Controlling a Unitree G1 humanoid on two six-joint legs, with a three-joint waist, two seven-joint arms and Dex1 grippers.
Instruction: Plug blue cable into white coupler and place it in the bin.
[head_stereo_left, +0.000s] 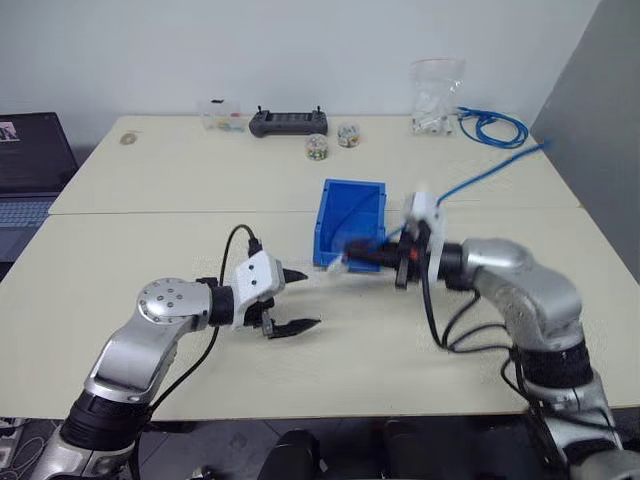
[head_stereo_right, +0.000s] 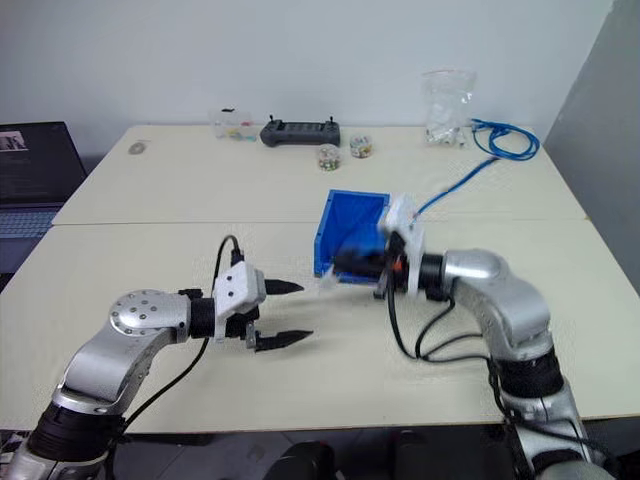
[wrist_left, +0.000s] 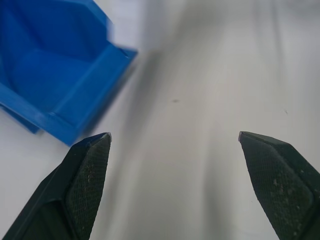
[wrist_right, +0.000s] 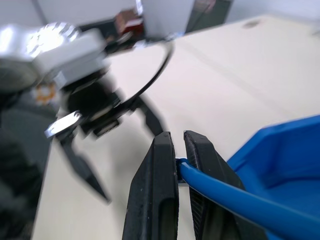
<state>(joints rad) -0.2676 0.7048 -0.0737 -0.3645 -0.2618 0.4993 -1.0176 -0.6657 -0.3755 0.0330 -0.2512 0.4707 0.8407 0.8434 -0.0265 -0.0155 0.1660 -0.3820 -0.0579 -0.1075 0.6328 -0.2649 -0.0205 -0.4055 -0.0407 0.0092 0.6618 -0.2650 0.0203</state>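
My right gripper holds the blue cable and needs to keep holding it while moving about 7 cm across, over the bin, until the cable's end is inside the bin's rim (wrist_right: 257, 132). The cable's end hangs outside in the wrist view and would miss if I opened now.
My right gripper (wrist_right: 179, 138) is shut on the blue cable (wrist_right: 235, 200), which runs out from between its fingers. It hangs above the table just in front of the bin (head_stereo_left: 352, 212), a bright-blue bin with an open top. From the gripper the cable (head_stereo_left: 485, 176) trails back towards the far right. A pale blur (head_stereo_right: 327, 280) sits at its fingertips; I cannot tell whether it is the white coupler. My left gripper (head_stereo_left: 311, 298) is open and holds nothing. It is raised over the table to the left of the bin (wrist_left: 55, 75), pointing towards it.
Along the far edge lie a black controller (head_stereo_left: 288, 122), two small jars (head_stereo_left: 318, 147), a small clear box (head_stereo_left: 222, 114), a clear bag of white parts (head_stereo_left: 436, 96) and a coiled blue cable bundle (head_stereo_left: 492, 126). A laptop (head_stereo_left: 30, 160) sits off the left side.
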